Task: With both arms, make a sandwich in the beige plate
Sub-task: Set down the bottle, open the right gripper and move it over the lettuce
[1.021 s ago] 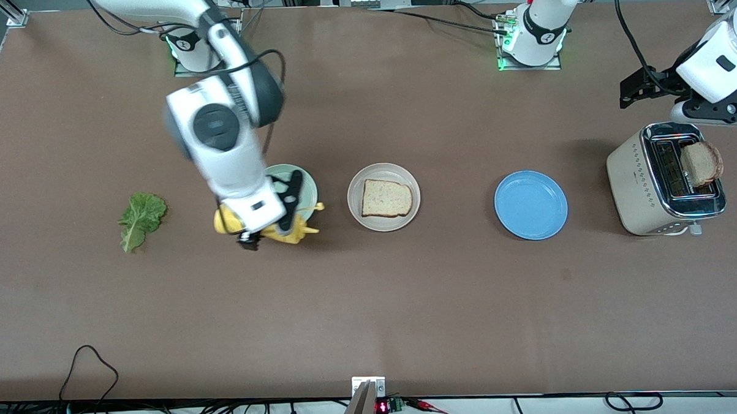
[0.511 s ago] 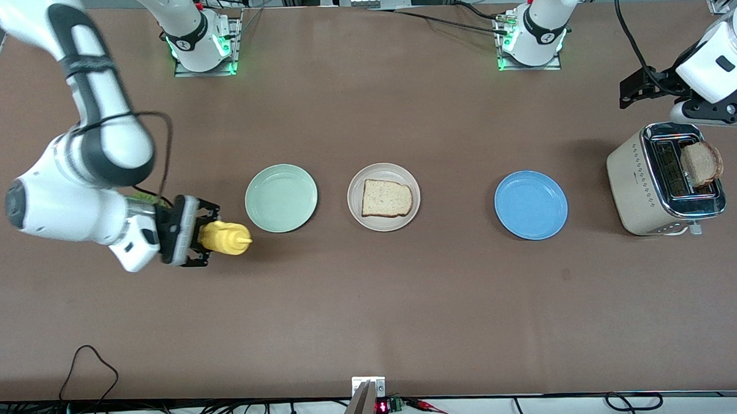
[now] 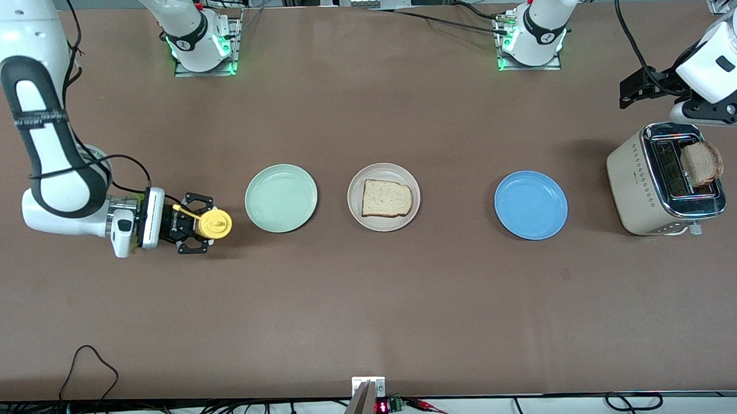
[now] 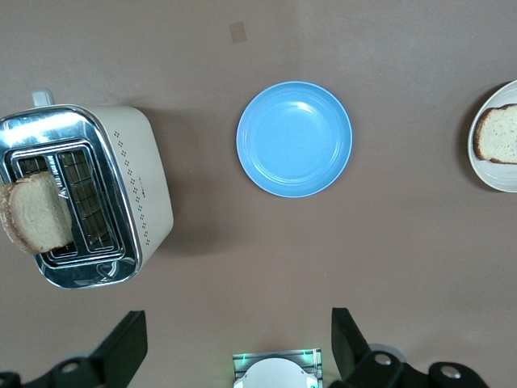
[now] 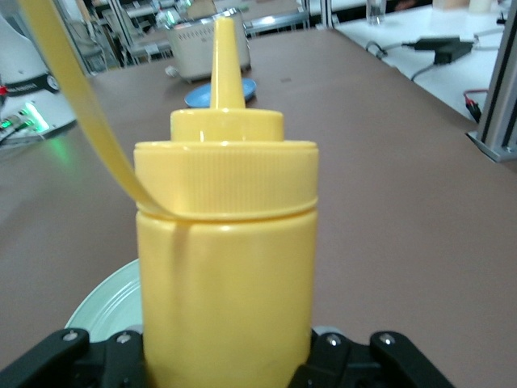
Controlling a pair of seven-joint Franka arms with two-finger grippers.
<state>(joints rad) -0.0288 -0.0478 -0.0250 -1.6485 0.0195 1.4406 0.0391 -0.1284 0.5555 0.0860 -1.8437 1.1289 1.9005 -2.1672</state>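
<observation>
The yellow squeeze bottle [image 3: 216,224] hangs above the tabletop beside the mint green plate [image 3: 281,198], so my right gripper should lower the bottle about 8 cm first, then let go of it.
A bread slice [image 3: 386,198] lies on the beige plate [image 3: 382,168], also seen in the left wrist view [image 4: 494,168]. A second slice [image 3: 701,163] sticks out of the toaster [image 3: 640,179]. My right gripper [image 3: 205,224] is shut on an upright yellow squeeze bottle [image 3: 216,224], beside the mint green plate [image 3: 281,198] toward the right arm's end. The bottle [image 5: 226,267] fills the right wrist view, gripped low on its body by the gripper [image 5: 230,368]. My left gripper [image 3: 631,93] waits open and empty [image 4: 234,347] beside the toaster.
A blue plate [image 3: 531,205] lies between the beige plate and the toaster. The three plates and the toaster form one row across the table. Cables hang along the table's edge nearest the front camera [image 3: 89,364].
The right arm has swung from over the mint green plate toward its own end of the table, carrying the yellow bottle and turning it upright. The left arm has not moved.
</observation>
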